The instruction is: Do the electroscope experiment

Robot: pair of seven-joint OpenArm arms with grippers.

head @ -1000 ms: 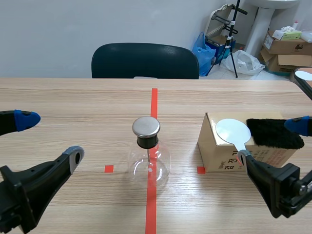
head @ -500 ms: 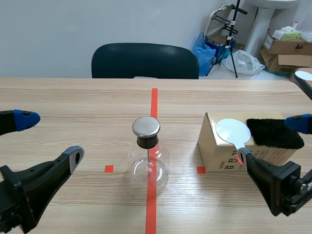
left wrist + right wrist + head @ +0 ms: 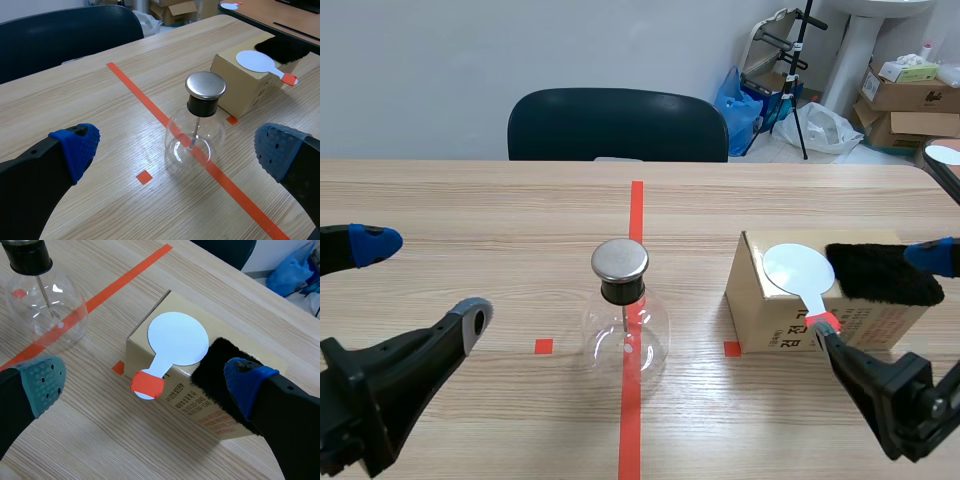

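Note:
The paddle has its red-taped handle (image 3: 823, 320) sticking out past the edge of the box, while the paddle's white disc (image 3: 799, 269) lies flat on the box. The robot's right gripper needs to grab the paddle by that handle next.
A round glass flask electroscope (image 3: 625, 335) (image 3: 195, 136) (image 3: 46, 307) with a black neck, a metal cap and a thin rod inside stands on the red centre tape. To its right a cardboard box (image 3: 772, 310) (image 3: 243, 86) (image 3: 165, 382) carries a white round paddle (image 3: 799, 270) (image 3: 260, 62) (image 3: 175, 341) with a red-taped handle jutting over the front edge, and a black fur pad (image 3: 880, 272) (image 3: 284, 47) (image 3: 216, 375). My left gripper (image 3: 415, 285) (image 3: 177, 155) is open, low at the left, short of the flask. My right gripper (image 3: 890, 305) (image 3: 145, 385) is open around the box's near side, holding nothing.
A dark chair (image 3: 618, 125) stands behind the table's far edge. Boxes, bags and a stand fill the room's back right corner (image 3: 880, 80). Another white paddle (image 3: 945, 155) lies on a second table at the far right. Small red tape squares (image 3: 543, 346) mark the tabletop.
My right gripper has sunk slightly lower and toward me, uncovering the paddle's red handle end. The left arm, flask and box have not moved.

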